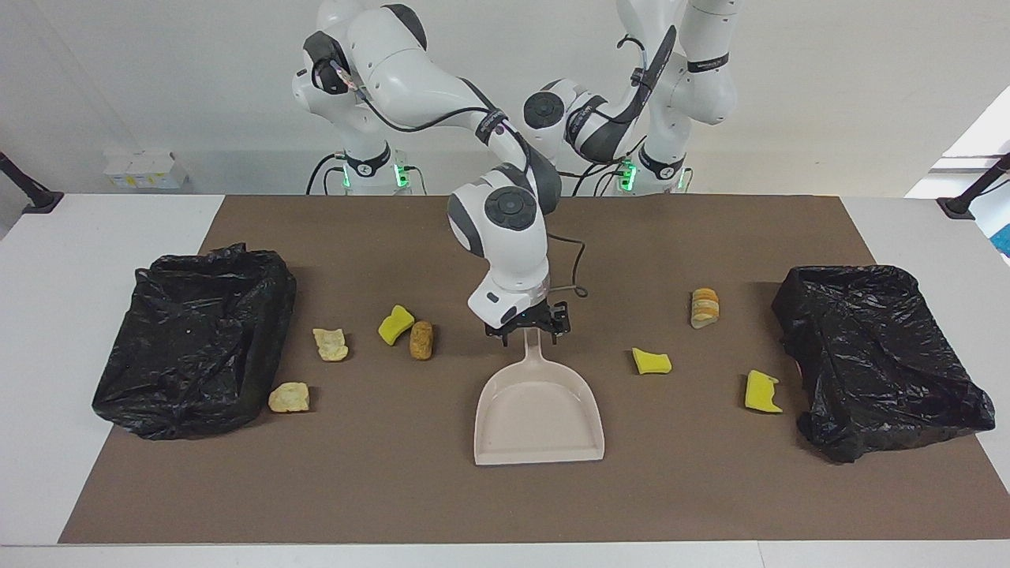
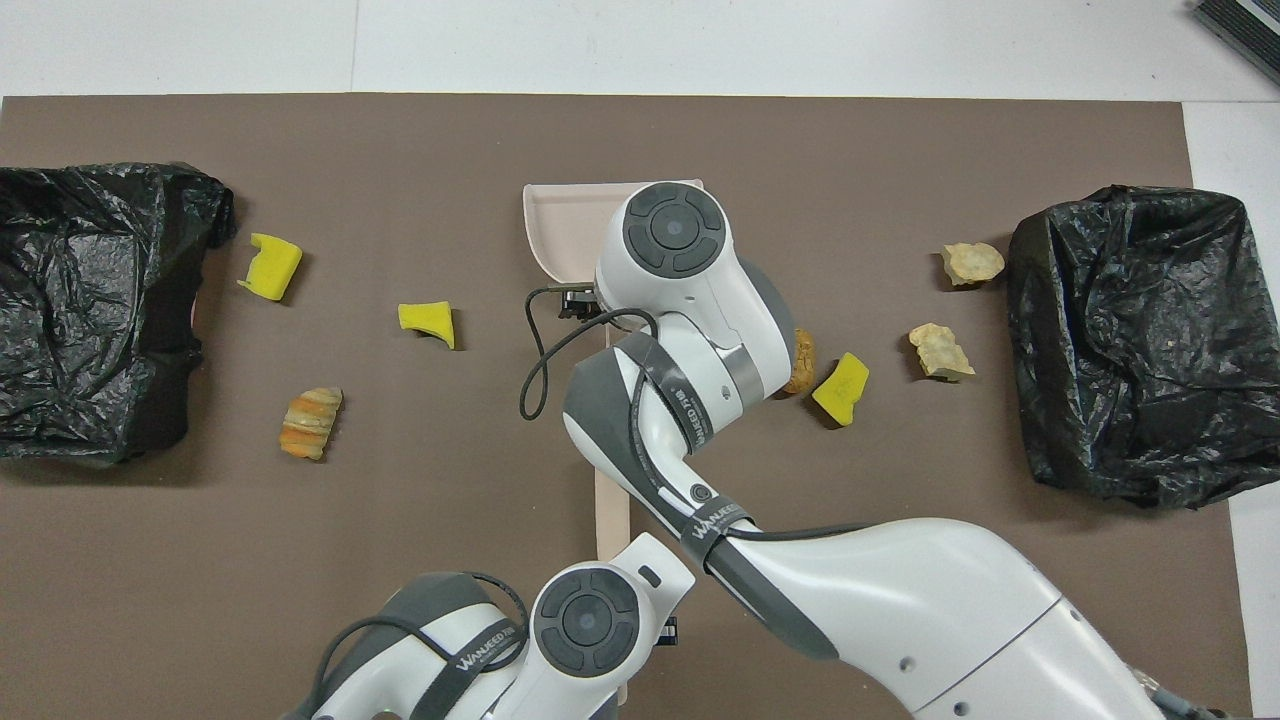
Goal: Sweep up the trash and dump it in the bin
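I should next grab the dustpan by its narrow handle with my right gripper, because the broad pan is wider than my fingertips can span.
Several scraps of trash lie on the brown mat: yellow sponge chunks (image 1: 395, 324) (image 1: 651, 361) (image 1: 762, 392) and bread pieces (image 1: 421, 340) (image 1: 331, 344) (image 1: 704, 307). The beige dustpan (image 1: 539, 410) lies mid-mat, handle toward the robots. My right gripper (image 1: 527, 327) is low over that handle, open, a finger on each side. The brush handle (image 2: 610, 500) runs under my left arm's wrist (image 2: 585, 620). The left gripper is hidden in both views, shut at the brush's near end.
A black-bagged bin (image 1: 197, 339) stands at the right arm's end of the mat. A second bin (image 1: 876, 355) stands at the left arm's end. Two more tan scraps lie beside the first bin.
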